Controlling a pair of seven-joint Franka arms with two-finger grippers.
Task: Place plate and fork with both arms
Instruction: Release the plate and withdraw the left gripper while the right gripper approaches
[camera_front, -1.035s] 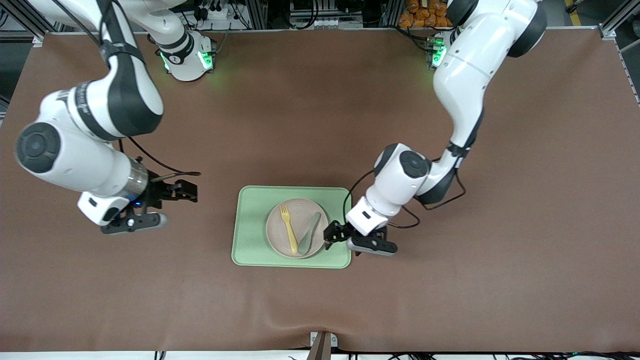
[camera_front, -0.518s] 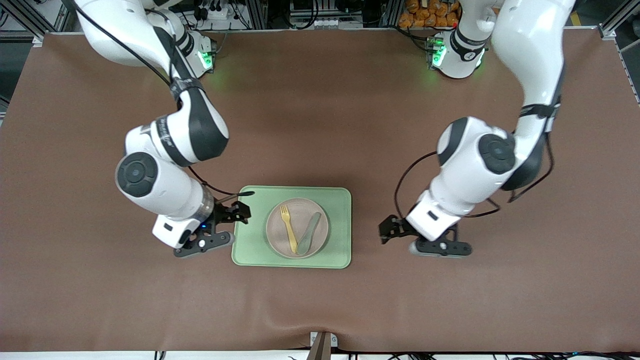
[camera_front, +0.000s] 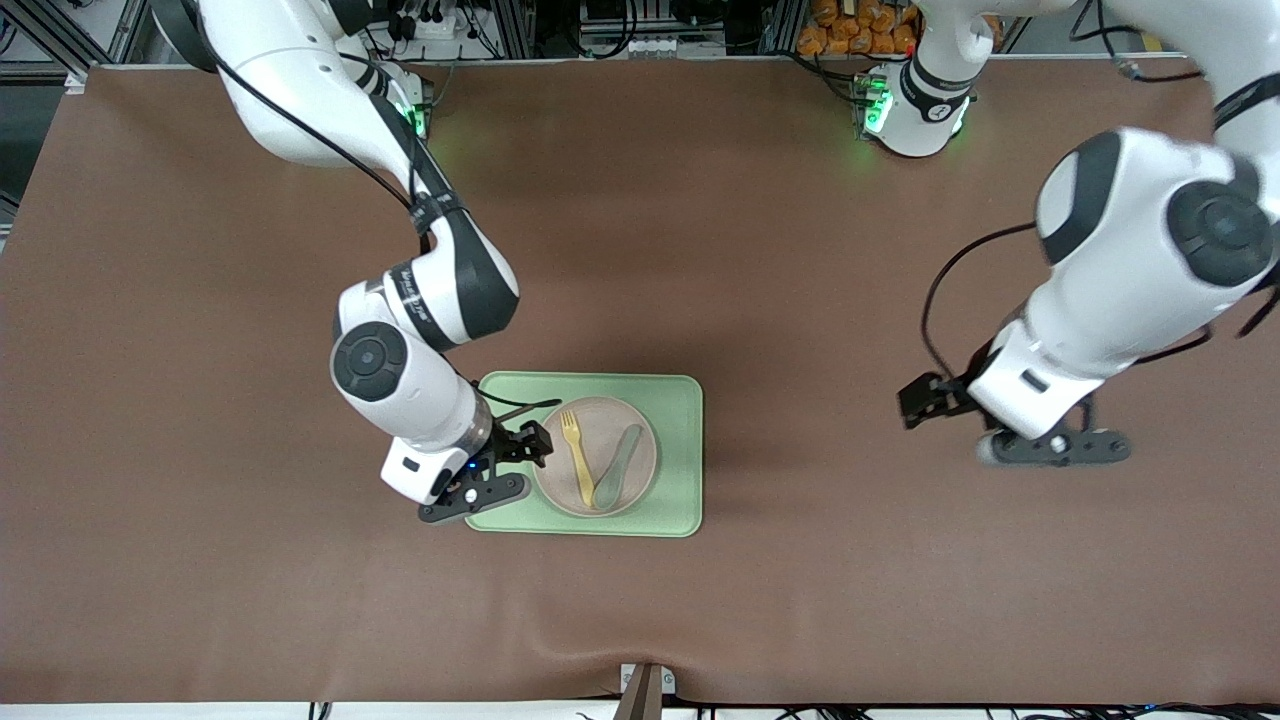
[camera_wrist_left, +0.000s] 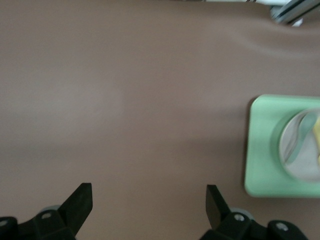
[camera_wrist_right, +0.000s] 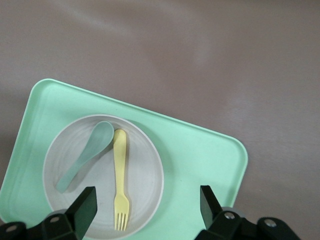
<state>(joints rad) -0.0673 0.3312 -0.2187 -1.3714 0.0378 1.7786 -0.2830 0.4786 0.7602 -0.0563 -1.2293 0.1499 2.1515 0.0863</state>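
I need to set the pale yellow fork beside the plate (camera_front: 560, 470), so next I should grab it with my right gripper by the middle of its handle (camera_front: 582, 467).
The off-white plate (camera_front: 560, 470) sits on the light green tray (camera_front: 680, 450). The pale yellow fork (camera_front: 577, 460) lies on the plate beside a muted green spoon (camera_front: 617, 468). My right gripper (camera_front: 530, 450) is open and empty over the tray's edge at the right arm's end, beside the plate's rim. Its wrist view shows the plate (camera_wrist_right: 145, 175), the fork (camera_wrist_right: 120, 175), the spoon (camera_wrist_right: 87, 152) and the tray (camera_wrist_right: 200, 160) below the open right gripper (camera_wrist_right: 146, 200). My left gripper (camera_front: 925, 400) is open and empty over bare table toward the left arm's end, and shows open in its wrist view (camera_wrist_left: 148, 192).
The brown table cover (camera_front: 640, 250) spreads all round the tray. The left wrist view shows the tray (camera_wrist_left: 260, 150) and part of the plate (camera_wrist_left: 300, 160) at the picture's edge. A small bracket (camera_front: 645, 685) sits at the table's near edge.
My right arm has swung in from its end of the table to the tray's edge. My left arm has pulled away from the tray toward its own end. Plate, fork and spoon have not moved.
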